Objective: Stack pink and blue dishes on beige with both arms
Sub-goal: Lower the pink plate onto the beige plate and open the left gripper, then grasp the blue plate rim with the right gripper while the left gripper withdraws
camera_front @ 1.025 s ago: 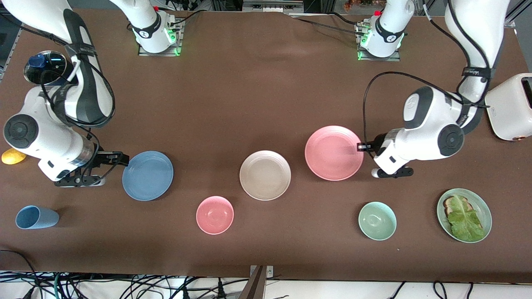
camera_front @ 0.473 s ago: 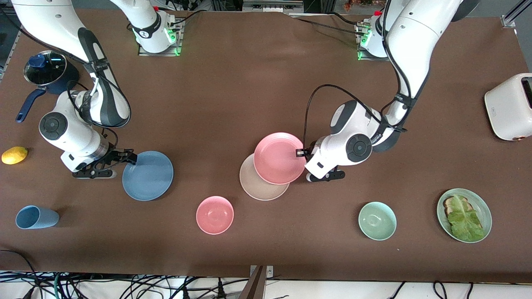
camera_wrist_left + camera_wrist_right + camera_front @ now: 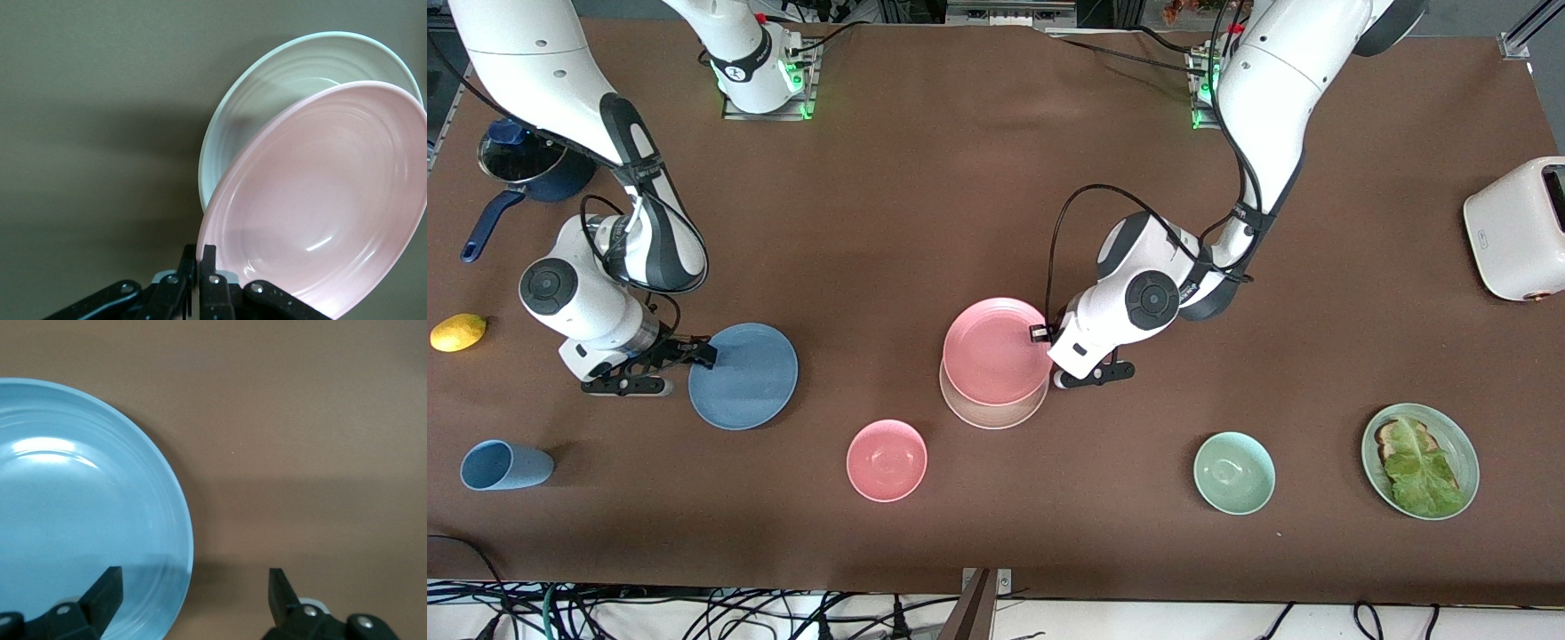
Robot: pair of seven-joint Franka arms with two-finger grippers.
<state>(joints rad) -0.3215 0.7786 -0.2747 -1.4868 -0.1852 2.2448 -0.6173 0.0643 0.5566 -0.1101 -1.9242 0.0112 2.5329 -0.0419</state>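
The blue plate is far wider than my open fingers, so my right gripper will next pinch it by its thin rim (image 3: 701, 368) to stack it.
My left gripper (image 3: 1040, 333) is shut on the rim of the pink plate (image 3: 994, 348) and holds it tilted above the beige plate (image 3: 992, 414), which shows only as a crescent under it. In the left wrist view the shut gripper (image 3: 200, 259) pinches the pink plate (image 3: 320, 200), and the beige plate (image 3: 293, 80) lies below it. The blue plate (image 3: 744, 376) lies flat toward the right arm's end. My right gripper (image 3: 701, 353) is open at its edge. In the right wrist view the blue plate's (image 3: 80, 500) rim passes between the open gripper's (image 3: 195, 581) fingers.
A small pink bowl (image 3: 887, 460), a green bowl (image 3: 1233, 472), a green plate with lettuce (image 3: 1458, 449) and a light-blue cup (image 3: 505, 465) lie nearer the front camera. A lemon (image 3: 458, 332), a dark pot (image 3: 520, 160) and a white toaster (image 3: 1516, 228) stand at the table's ends.
The left arm has carried the pink plate from its own side to over the beige plate. The right gripper has moved down toward the blue plate's rim.
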